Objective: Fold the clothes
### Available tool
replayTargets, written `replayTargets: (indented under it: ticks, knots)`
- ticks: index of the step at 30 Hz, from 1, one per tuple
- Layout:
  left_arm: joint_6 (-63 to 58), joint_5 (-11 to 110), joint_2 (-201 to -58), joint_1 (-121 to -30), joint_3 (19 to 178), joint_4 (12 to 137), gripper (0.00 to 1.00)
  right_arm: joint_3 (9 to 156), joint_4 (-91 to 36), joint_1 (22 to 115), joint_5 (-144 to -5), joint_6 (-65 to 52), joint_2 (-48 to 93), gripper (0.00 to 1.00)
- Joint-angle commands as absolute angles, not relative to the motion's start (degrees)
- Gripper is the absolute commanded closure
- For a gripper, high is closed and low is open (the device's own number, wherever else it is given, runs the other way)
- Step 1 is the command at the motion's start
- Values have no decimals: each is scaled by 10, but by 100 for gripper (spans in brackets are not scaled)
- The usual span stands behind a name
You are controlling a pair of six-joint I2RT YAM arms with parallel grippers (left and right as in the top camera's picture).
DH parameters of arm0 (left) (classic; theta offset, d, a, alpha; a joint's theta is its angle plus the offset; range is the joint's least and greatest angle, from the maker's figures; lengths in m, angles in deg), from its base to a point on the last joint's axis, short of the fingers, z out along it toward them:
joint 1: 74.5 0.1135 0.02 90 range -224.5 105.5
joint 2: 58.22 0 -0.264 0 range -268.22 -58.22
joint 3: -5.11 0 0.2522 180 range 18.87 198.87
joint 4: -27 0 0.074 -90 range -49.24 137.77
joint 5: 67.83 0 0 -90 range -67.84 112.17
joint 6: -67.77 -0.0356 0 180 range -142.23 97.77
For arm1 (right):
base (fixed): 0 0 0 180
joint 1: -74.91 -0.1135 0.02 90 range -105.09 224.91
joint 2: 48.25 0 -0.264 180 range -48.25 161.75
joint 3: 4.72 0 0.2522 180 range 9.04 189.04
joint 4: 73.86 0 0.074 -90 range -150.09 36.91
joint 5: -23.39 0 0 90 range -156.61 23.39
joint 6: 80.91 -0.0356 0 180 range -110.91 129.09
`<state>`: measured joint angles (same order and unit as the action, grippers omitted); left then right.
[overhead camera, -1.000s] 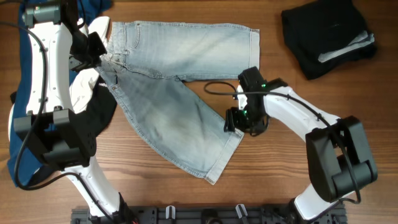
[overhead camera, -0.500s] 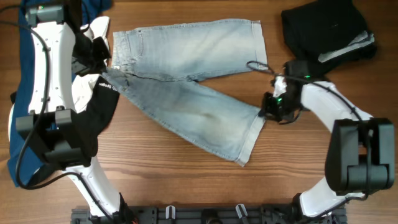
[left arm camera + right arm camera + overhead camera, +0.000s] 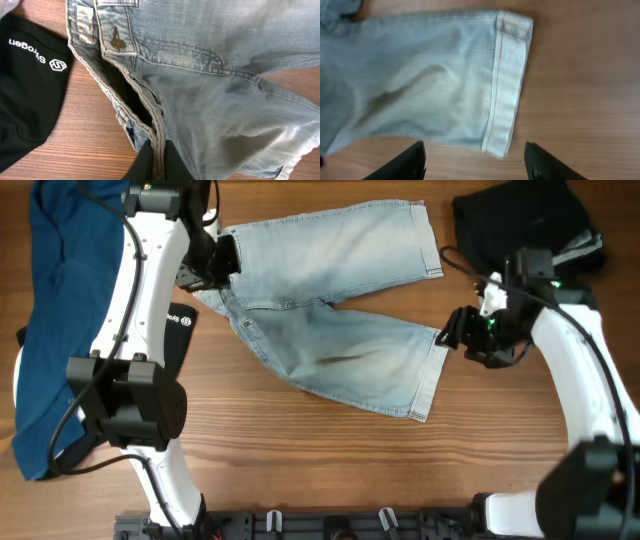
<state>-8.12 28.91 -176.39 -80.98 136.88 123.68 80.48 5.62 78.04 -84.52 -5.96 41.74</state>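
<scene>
My right gripper will next fold one jeans leg over the other, grabbing the nearer leg by its outer hem corner to do it.
The faded light-blue denim jeans (image 3: 330, 310) lie spread on the wood table, waist at the left, both hemmed legs pointing right. My left gripper (image 3: 215, 265) is shut on the waistband and fly seam; the left wrist view shows my fingers (image 3: 157, 165) pinching that seam below the button. My right gripper (image 3: 462, 335) is open and empty just right of the lower leg's hem. In the right wrist view the hem (image 3: 507, 85) lies flat beyond my spread fingers (image 3: 475, 162).
A black garment with a white logo (image 3: 175, 330) lies left of the waist, also in the left wrist view (image 3: 30, 80). A navy garment (image 3: 60, 310) covers the far left. A folded black pile (image 3: 525, 235) sits at the back right.
The jeans were dragged right and up and flattened. My right gripper let go of the lower leg's hem and opened. My left gripper moved right with the waistband.
</scene>
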Motion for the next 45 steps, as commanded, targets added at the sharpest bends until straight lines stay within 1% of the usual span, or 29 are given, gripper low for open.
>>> replayTargets:
  ticks: [1, 4, 6, 8, 11, 14, 21, 24, 25, 26, 27, 29, 31, 34, 36, 40, 42, 45]
  knots:
    - [-80, 296, -1761, -810, 1369, 1230, 96, 756, 97, 716, -809, -171, 348, 40]
    - [-81, 296, -1761, -810, 1369, 1230, 96, 679, 79, 635, -767, -265, 337, 39]
    - [-81, 296, -1761, -810, 1369, 1231, 96, 633, 64, 603, -731, -325, 337, 39]
    - [-81, 296, -1761, -810, 1369, 1231, 96, 593, 41, 594, -678, -387, 337, 39]
    - [-81, 296, -1761, -810, 1369, 1231, 96, 567, -21, 594, -681, -390, 337, 39]
    - [-81, 296, -1761, -810, 1369, 1231, 96, 527, -108, 594, -696, -391, 343, 42]
    - [-81, 296, -1761, -810, 1369, 1231, 96, 505, -164, 594, -719, -383, 407, 44]
    - [-81, 296, -1761, -810, 1369, 1235, 96, 505, -186, 594, -763, -370, 441, 51]
    - [-81, 296, -1761, -810, 1369, 1236, 96, 505, -188, 594, -775, -359, 444, 58]
    - [-81, 296, -1761, -810, 1369, 1238, 96, 505, -185, 594, -780, -357, 445, 66]
    - [-81, 295, -1761, -810, 1369, 1241, 96, 506, -180, 594, -788, -356, 445, 96]
    - [-81, 269, -1757, -809, 1369, 1252, 96, 519, -162, 605, -787, -341, 426, 96]
    - [-81, 266, -1734, -801, 1369, 1261, 96, 567, -113, 646, -788, -283, 377, 96]
    - [-81, 263, -1688, -790, 1369, 1281, 96, 679, -3, 722, -788, -190, 309, 96]
    - [-81, 255, -1666, -790, 1369, 1303, 96, 753, 61, 761, -787, -144, 290, 96]
    - [-83, 242, -1650, -793, 1369, 1370, 96, 830, 143, 788, -788, -99, 285, 96]
    - [-78, 240, -1634, -793, 1368, 1373, 96, 862, 175, 799, -800, -78, 278, 96]
    - [-63, 235, -1568, -797, 1368, 1373, 96, 898, 200, 802, -811, -70, 251, 96]
